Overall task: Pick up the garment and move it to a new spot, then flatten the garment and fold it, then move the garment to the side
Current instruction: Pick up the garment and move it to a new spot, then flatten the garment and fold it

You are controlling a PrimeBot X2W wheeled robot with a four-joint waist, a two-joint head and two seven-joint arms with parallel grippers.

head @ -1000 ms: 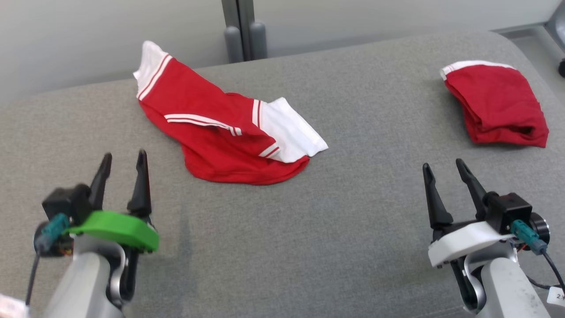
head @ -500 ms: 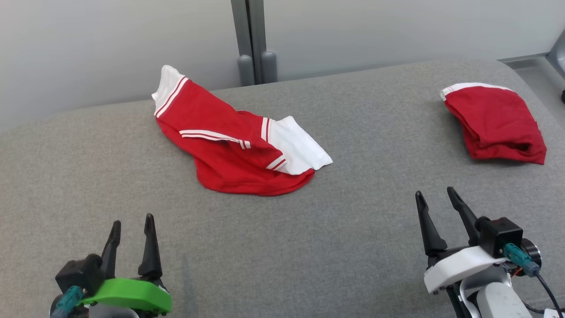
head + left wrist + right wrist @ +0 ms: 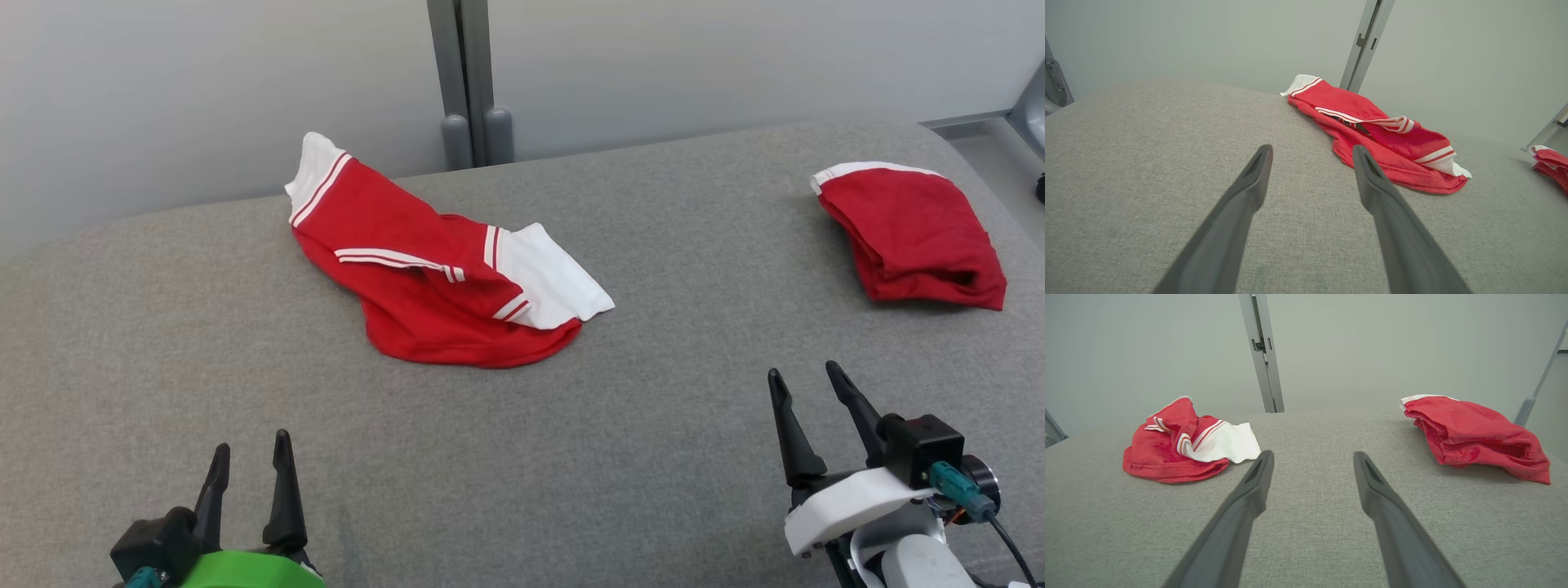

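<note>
The striped fold [image 3: 432,241] stands up and the red cloth [image 3: 421,299] below it lies slack, so my left gripper should next grab that fold to pick up the garment.
A crumpled red garment [image 3: 424,278] with white stripes and a white cuff lies in the middle of the grey fabric surface [image 3: 571,457], towards its far edge. It also appears in the left wrist view [image 3: 1380,139] and the right wrist view [image 3: 1167,457]. My left gripper [image 3: 251,443] is open and empty at the lower left, well short of the garment, with its fingers [image 3: 1241,212] spread over bare fabric. At the lower right, my right gripper [image 3: 803,371] is open and empty too; its fingers [image 3: 1392,522] point between the two red pieces.
A second red garment [image 3: 914,237], folded with a white band, rests at the far right [image 3: 1474,433]. A grey metal post [image 3: 467,82] stands behind the surface against a pale wall. The surface's rounded far edge runs just behind both garments.
The head camera has tilted, shifting the whole picture downward. Beyond that shift, my left gripper has drawn back from the garment towards the near edge. The right gripper has drawn back slightly.
</note>
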